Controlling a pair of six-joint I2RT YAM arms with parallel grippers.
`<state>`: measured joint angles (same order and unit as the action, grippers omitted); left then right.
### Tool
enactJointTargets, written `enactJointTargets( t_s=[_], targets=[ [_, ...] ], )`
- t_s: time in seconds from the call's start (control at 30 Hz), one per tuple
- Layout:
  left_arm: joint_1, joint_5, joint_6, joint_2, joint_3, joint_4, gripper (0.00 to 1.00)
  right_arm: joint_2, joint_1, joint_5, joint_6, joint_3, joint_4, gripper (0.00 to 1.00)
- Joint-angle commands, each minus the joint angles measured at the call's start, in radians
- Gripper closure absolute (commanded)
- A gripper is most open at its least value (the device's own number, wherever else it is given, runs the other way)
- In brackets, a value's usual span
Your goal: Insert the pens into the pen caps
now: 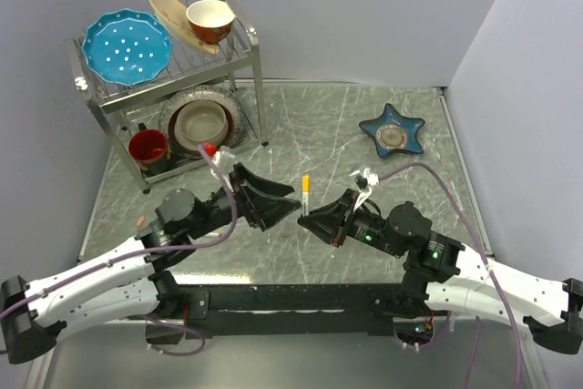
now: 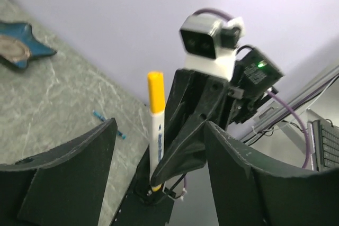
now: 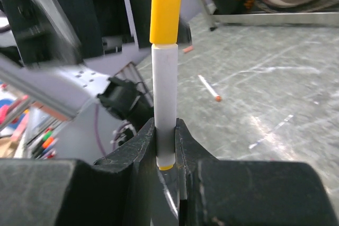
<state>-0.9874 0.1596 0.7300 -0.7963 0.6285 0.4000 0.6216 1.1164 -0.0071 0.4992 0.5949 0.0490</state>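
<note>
My left gripper should next grab the orange cap on the pen's end (image 1: 306, 183) (image 2: 156, 92). My right gripper already holds the white body of the pen, with the cap on it.
My right gripper (image 3: 166, 126) is shut on the lower end of a white-barrelled pen (image 3: 164, 88), holding it upright. An orange cap (image 3: 167, 6) sits on the pen's top end. In the top view this pen (image 1: 306, 192) stands at the table's middle, between my right gripper (image 1: 310, 218) and my left gripper (image 1: 290, 205). My left gripper (image 2: 161, 125) is open, its fingers (image 2: 74, 173) spread on either side of the capped pen (image 2: 156, 130) without touching it. A dark blue pen (image 2: 108, 123) lies on the table. Another white pen (image 3: 210, 88) with a reddish end lies flat, and a small pink cap (image 3: 187, 50) lies beyond it.
A metal dish rack (image 1: 246, 88) at the back left holds a blue plate (image 1: 126, 46), bowls (image 1: 209, 17) and a red cup (image 1: 148, 146). A blue star-shaped dish (image 1: 393, 131) sits at the back right. Grey walls close in the marbled table (image 1: 301, 125).
</note>
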Motion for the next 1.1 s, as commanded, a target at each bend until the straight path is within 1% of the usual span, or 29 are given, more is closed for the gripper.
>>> enactJointTargets(
  t_s=[0.0,0.13,0.3,0.57,0.9,0.93,0.97,1.0,1.03,1.07],
  targets=[
    [-0.002,-0.018,-0.096,0.048,0.092,-0.055,0.28,-0.013,-0.003,-0.126,-0.021,0.016,0.074,1.0],
    [-0.003,-0.009,-0.141,0.039,0.134,-0.087,0.27,-0.007,-0.003,-0.183,-0.016,0.014,0.084,1.0],
    [-0.002,0.018,-0.168,0.008,0.188,-0.127,0.3,0.01,-0.003,-0.237,0.001,0.017,0.106,1.0],
    [-0.003,0.003,-0.188,0.005,0.185,-0.115,0.34,0.027,-0.003,-0.26,0.019,0.01,0.129,1.0],
    [-0.004,0.077,-0.167,-0.03,0.181,-0.113,0.42,0.036,-0.001,-0.261,0.027,0.005,0.158,1.0],
    [-0.002,0.089,-0.167,-0.03,0.177,-0.107,0.44,0.04,-0.003,-0.26,0.025,0.005,0.157,1.0],
    [-0.003,0.092,-0.167,-0.03,0.169,-0.102,0.53,0.043,-0.003,-0.258,0.022,0.006,0.157,1.0],
    [-0.004,0.095,-0.164,-0.027,0.166,-0.099,0.58,0.041,-0.003,-0.258,0.022,0.005,0.158,1.0],
    [-0.002,0.097,-0.161,-0.024,0.159,-0.095,0.71,0.041,-0.004,-0.258,0.024,0.005,0.161,1.0],
    [-0.003,0.103,-0.156,-0.018,0.151,-0.089,0.78,0.038,-0.003,-0.255,0.024,0.003,0.163,1.0]
  ],
)
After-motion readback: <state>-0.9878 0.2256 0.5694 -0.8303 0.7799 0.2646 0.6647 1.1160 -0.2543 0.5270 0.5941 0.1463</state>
